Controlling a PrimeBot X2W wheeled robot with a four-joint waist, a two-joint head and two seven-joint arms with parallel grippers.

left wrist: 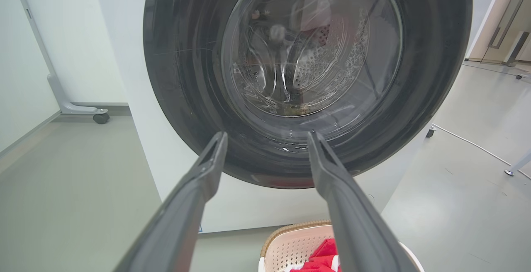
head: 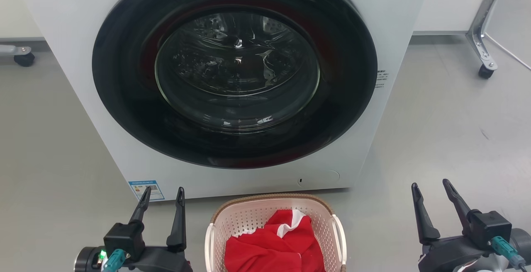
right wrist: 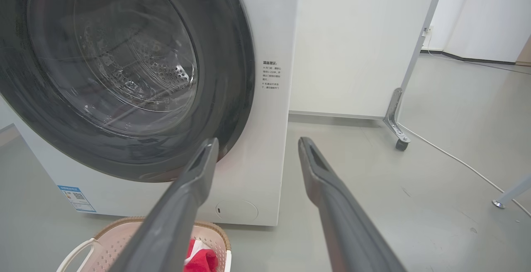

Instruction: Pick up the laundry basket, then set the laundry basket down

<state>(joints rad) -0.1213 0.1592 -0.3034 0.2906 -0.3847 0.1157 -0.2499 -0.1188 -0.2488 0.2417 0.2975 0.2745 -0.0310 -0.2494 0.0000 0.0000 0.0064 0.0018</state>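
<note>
Loose red cloth lies in the open top of the laundry basket. To keep the basket level, my left gripper should grab it by its white side handle (head: 209,248) next.
The laundry basket (head: 265,216) stands on the floor at the bottom middle of the head view, cream with perforated walls, a brown rim and white side handles. A red and white cloth (head: 276,245) lies inside it. My left gripper (head: 162,193) is open to the basket's left, and my right gripper (head: 431,185) is open to its right; neither touches it. In the left wrist view the basket (left wrist: 290,249) shows low between my left gripper's (left wrist: 267,135) fingers. The right wrist view has the basket (right wrist: 112,241) at lower left, beside my right gripper (right wrist: 257,141).
A white washing machine (head: 99,110) with a shut round dark door (head: 234,69) stands right behind the basket. Wheeled panel feet (head: 483,66) stand at far right and far left (head: 23,56). A white cable (right wrist: 460,160) runs over the grey floor on the right.
</note>
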